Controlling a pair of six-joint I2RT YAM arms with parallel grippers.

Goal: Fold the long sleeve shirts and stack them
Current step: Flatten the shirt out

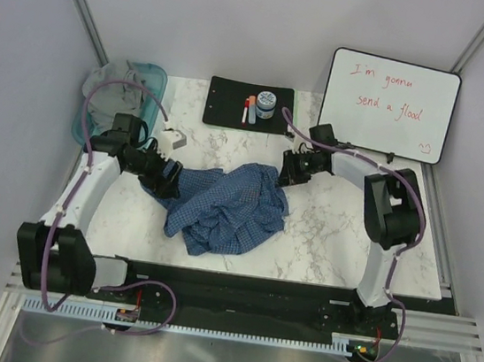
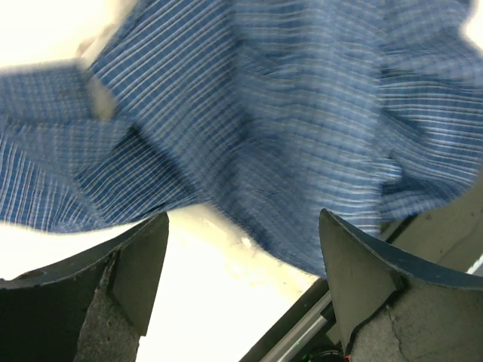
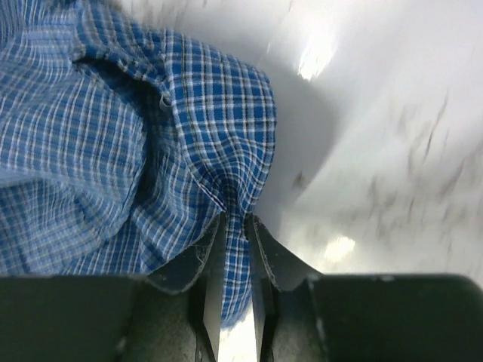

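My left gripper is to grab the shirt's loose edge near the table's black front edge next, to spread the check shirt (image 1: 230, 202) for folding.
A blue-and-white check shirt (image 1: 230, 202) lies crumpled in the middle of the marble table (image 1: 342, 234). My right gripper (image 1: 286, 171) is at the shirt's far right corner. In the right wrist view its fingers (image 3: 235, 220) are shut on a pinched fold of the check cloth (image 3: 90, 151). My left gripper (image 1: 171, 181) sits at the shirt's left edge. In the left wrist view it (image 2: 243, 219) stands wide open over the cloth's edge (image 2: 264, 113), with check cloth and some bare table between its fingers. Pale grey fabric (image 1: 129, 77) shows inside the teal tub (image 1: 97, 126).
A black mat (image 1: 225, 107) at the back holds a small jar (image 1: 265, 104) and markers. A whiteboard (image 1: 391, 102) leans at the back right. The table's black front edge (image 1: 282, 286) runs below the shirt.
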